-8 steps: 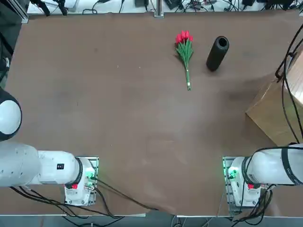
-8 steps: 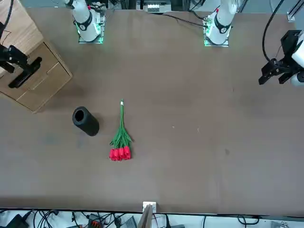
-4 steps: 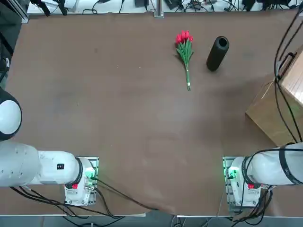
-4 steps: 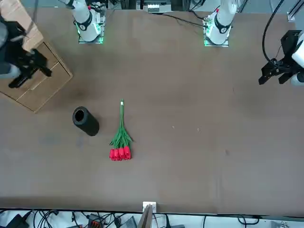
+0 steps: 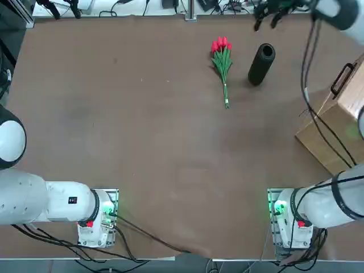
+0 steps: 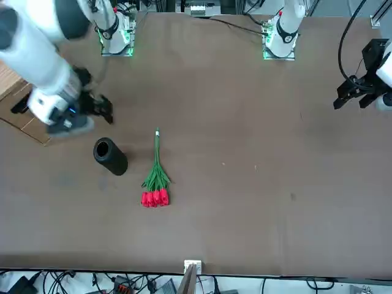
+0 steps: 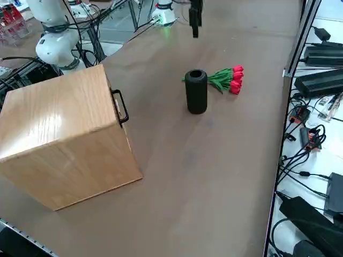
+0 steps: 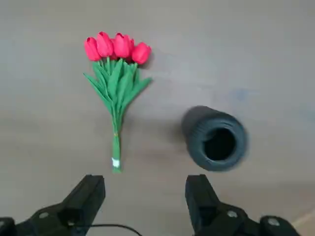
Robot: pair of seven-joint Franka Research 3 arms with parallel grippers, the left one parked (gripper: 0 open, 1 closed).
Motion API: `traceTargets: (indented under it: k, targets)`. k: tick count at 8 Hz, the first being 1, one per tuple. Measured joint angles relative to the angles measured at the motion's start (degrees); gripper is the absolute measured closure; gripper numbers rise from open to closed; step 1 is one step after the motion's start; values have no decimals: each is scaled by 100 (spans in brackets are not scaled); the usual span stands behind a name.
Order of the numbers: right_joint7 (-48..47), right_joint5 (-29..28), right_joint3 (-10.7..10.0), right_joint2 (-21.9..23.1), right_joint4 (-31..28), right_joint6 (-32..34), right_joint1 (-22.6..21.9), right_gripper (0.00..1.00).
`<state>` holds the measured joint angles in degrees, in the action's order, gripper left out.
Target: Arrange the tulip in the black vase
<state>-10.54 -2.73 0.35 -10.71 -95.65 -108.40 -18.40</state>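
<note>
I will use my right gripper to grab the green stems of the tulip [image 6: 157, 177] next. Then I can arrange it in the black vase [image 6: 111, 157].
The tulip [image 5: 222, 62] [image 6: 157, 177] [image 7: 225, 79] [image 8: 115, 83] lies flat on the brown table, red blooms toward the far edge and stems toward the robot. Just to its right stands the black vase [image 5: 261, 63] [image 6: 110, 156] [image 7: 196, 91] [image 8: 215, 139], upright, its round mouth showing nothing inside. My right gripper [image 5: 267, 14] [image 6: 61, 115] [image 7: 194, 19] [image 8: 142, 196] hangs open high above the table by the vase and the stem ends, holding nothing. Its fingers [image 8: 83, 196] touch neither thing.
A wooden box [image 5: 335, 125] [image 7: 64, 139] with a black handle stands at the table's right side, near the vase. Cables and power bricks [image 7: 321, 80] lie beyond the table's far edge.
My right arm has swung from over the wooden box across to above the vase and tulip. The gripper stays open. The tulip and vase have not moved.
</note>
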Motion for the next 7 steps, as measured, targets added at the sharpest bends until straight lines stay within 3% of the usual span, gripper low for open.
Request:
traceTargets:
  k: [4, 7]
  targets:
    - [-1396, 12, 6, -1049, 9, -927, -689, 0]
    - [-1478, 139, 2, -1703, 10, -1160, -814, 0]
